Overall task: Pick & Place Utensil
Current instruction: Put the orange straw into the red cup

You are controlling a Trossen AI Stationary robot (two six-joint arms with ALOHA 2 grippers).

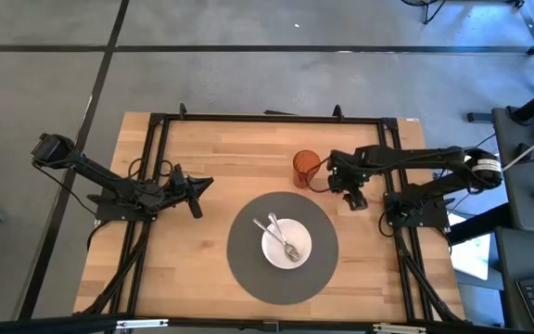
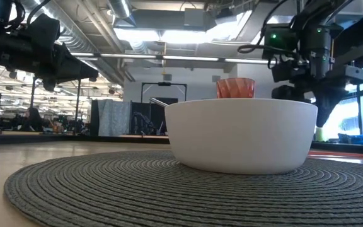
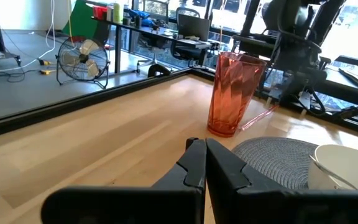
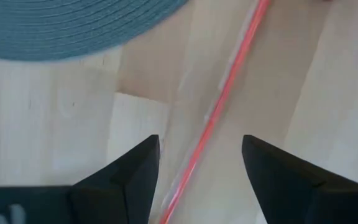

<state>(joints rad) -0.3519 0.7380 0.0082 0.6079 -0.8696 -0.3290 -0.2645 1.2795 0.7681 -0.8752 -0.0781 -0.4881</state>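
Note:
The pink straw needs to stand in the orange cup. My right gripper will grab the straw's middle part (image 4: 205, 134) next and leave the straw's ends free.
A thin pink straw (image 4: 224, 93) lies flat on the wooden table beside a tall orange cup (image 1: 306, 170), and also shows in the left wrist view (image 3: 258, 117). My right gripper (image 4: 201, 146) is open and points down over the straw, one finger on either side, touching nothing that I can see. A white bowl (image 1: 297, 249) holding a fork and a spoon (image 1: 281, 237) sits on a round grey placemat (image 1: 248, 269). My left gripper (image 3: 204, 163) is shut and empty, held above the table left of the mat (image 1: 202, 188).
The orange cup (image 3: 232, 93) stands upright just off the placemat's far edge (image 3: 272, 155), close to my right gripper (image 1: 352, 192). A black frame (image 1: 267, 117) runs round the table. Bare wood lies between my left gripper and the cup.

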